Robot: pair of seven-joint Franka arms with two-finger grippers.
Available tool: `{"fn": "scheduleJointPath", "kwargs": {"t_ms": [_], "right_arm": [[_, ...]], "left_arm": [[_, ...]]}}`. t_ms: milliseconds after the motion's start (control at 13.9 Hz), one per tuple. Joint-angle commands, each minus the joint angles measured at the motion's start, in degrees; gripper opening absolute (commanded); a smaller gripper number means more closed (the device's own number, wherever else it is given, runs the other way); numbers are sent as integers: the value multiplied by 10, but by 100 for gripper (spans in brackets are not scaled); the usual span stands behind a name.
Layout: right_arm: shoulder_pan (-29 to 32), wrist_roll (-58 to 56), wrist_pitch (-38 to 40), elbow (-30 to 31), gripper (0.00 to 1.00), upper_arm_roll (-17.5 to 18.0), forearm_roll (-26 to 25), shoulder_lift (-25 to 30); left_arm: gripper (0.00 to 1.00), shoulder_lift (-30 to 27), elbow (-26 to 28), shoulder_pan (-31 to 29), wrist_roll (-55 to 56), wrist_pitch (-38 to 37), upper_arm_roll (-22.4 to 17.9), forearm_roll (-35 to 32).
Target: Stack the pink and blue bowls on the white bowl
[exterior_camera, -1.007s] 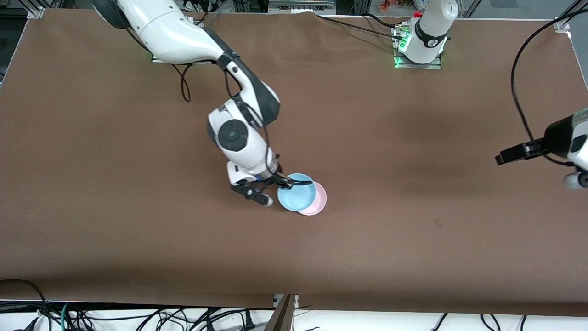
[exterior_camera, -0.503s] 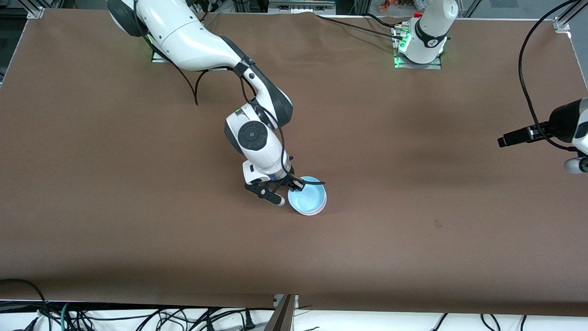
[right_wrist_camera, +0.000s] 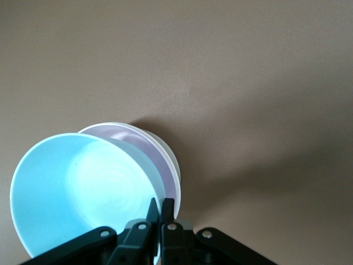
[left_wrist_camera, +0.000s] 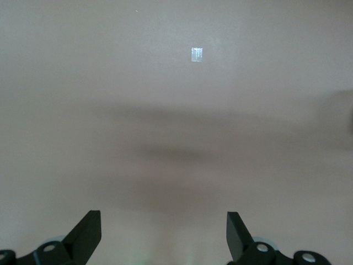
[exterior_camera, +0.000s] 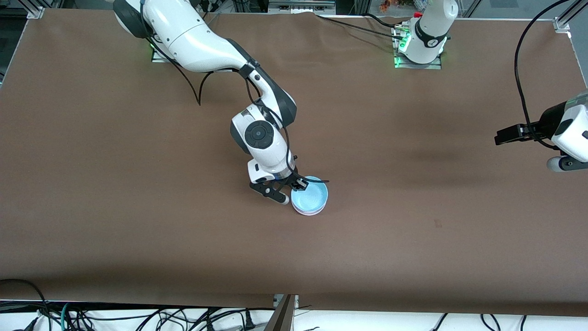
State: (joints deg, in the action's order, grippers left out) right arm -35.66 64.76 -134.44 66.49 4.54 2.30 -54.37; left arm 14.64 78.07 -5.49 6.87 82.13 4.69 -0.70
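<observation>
The blue bowl is ready for the robot's right gripper to release: the blue bowl's lower side (right_wrist_camera: 145, 159) sits inside the pink bowl's rim (right_wrist_camera: 172, 167), so the blue bowl would stay in the pink bowl.
My right gripper (exterior_camera: 298, 184) is shut on the rim of the light blue bowl (exterior_camera: 310, 196) and holds it tilted over the pale pink bowl (exterior_camera: 313, 213), of which only a thin rim shows. In the right wrist view the fingers (right_wrist_camera: 160, 207) pinch the blue bowl (right_wrist_camera: 77, 187) at its rim. The pink bowl (right_wrist_camera: 150, 150) sits on the table under it. I cannot tell whether the blue bowl touches the pink one. My left gripper (exterior_camera: 561, 163) waits open and empty over the left arm's end of the table, its jaws (left_wrist_camera: 164, 232) wide apart.
The brown table (exterior_camera: 138, 207) is bare around the stack. A small tape mark (exterior_camera: 438, 224) lies nearer to the front camera, toward the left arm's end; it also shows in the left wrist view (left_wrist_camera: 197, 54). Cables hang past the table's front edge.
My right gripper has carried the blue bowl toward the left arm's end until it covers the pink bowl almost fully. The left arm has drifted slightly.
</observation>
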Motion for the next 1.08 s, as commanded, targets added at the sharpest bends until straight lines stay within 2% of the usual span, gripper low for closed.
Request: {"fn": "scheduleJointPath", "kwargs": {"t_ms": [0, 144, 216, 288, 359, 503, 575, 791, 1007], "right_arm": [[-7, 13, -12, -23, 2, -8, -7, -16], [-9, 13, -18, -23, 5, -7, -7, -18], [-9, 13, -18, -23, 9, -8, -7, -19], [-9, 13, -19, -23, 18, -7, -7, -19], [-8, 12, -21, -24, 19, -7, -6, -18], [-4, 9, -21, -24, 32, -8, -6, -14], [-2, 8, -17, -24, 46, -9, -6, -11], [9, 5, 38, -27, 69, -9, -5, 14], [22, -1, 78, -30, 75, -9, -5, 52]], "left_arm": [[100, -5, 7, -7, -22, -4, 2, -14], [100, -4, 7, -6, -15, -4, 2, -13], [100, -4, 7, -5, -15, -3, 2, -11], [100, -3, 7, -6, -15, -3, 2, -10], [100, -3, 7, -5, -15, -3, 2, -11], [100, 0, 5, -8, -16, -2, 1, -8], [100, 0, 5, -8, -16, -3, 1, -9], [100, 0, 4, -7, -15, -3, 2, -7], [100, 0, 3, -7, -16, -2, 2, -6]]}}
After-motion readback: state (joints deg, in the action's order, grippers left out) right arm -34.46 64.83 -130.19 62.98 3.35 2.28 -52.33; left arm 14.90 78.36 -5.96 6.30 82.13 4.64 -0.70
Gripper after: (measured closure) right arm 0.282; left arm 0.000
